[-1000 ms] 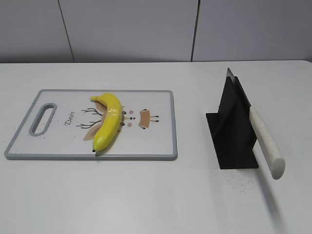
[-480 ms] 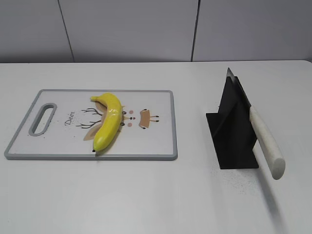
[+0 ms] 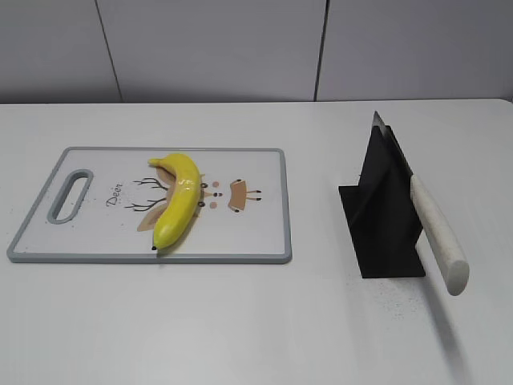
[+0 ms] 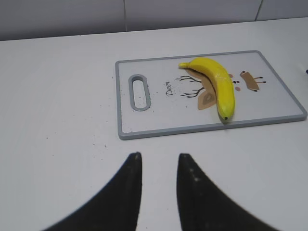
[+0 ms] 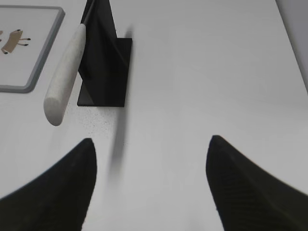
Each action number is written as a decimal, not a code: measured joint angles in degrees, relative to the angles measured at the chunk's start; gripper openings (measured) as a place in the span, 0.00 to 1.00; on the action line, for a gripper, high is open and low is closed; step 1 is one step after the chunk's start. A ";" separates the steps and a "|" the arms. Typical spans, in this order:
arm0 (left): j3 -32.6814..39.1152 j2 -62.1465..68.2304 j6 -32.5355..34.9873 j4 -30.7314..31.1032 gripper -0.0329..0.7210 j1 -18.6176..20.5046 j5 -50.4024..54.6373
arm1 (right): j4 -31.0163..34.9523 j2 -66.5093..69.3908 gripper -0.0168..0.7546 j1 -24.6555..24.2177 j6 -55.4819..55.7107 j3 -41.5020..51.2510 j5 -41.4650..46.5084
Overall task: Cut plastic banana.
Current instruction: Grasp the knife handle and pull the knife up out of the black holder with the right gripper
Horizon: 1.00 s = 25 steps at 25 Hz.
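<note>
My right gripper takes the knife by its white handle point(image 3: 437, 233) next, to cut the plastic banana point(image 3: 179, 200).
The yellow plastic banana point(image 3: 179, 200) lies whole on the grey-rimmed cutting board point(image 3: 256, 241), near its middle; it also shows in the left wrist view point(image 4: 217, 83). A knife with a white handle point(image 3: 437, 233) rests slanted in a black stand point(image 3: 385, 216), handle toward the front; the right wrist view shows the knife handle point(image 5: 65, 72) too. Neither gripper shows in the exterior view. My left gripper point(image 4: 159, 156) is open and empty over bare table, in front of the board. My right gripper point(image 5: 150, 140) is wide open and empty, in front of and to the right of the stand.
The white table point(image 3: 256, 321) runs back to a grey panelled wall point(image 3: 240, 48). The board has a handle slot point(image 3: 70, 194) at its left end and a deer drawing. The table's right edge point(image 5: 291, 43) shows in the right wrist view.
</note>
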 joint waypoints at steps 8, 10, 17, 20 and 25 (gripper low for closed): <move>0.00 0.00 0.00 0.00 0.36 0.00 0.00 | 0.00 15.97 0.74 0.00 1.74 -10.06 7.19; 0.00 0.00 0.00 0.00 0.36 0.00 0.00 | 0.00 20.45 0.74 0.00 2.24 -12.17 10.06; 0.00 0.00 0.00 0.00 0.36 0.00 0.00 | 0.12 32.84 0.74 0.44 2.77 -17.08 12.80; 0.00 0.00 0.00 0.00 0.36 0.00 0.00 | 0.19 37.99 0.74 2.82 2.77 -19.62 12.83; 0.00 0.00 0.00 0.00 0.36 0.00 0.00 | 0.64 47.53 0.73 7.54 2.77 -23.66 12.96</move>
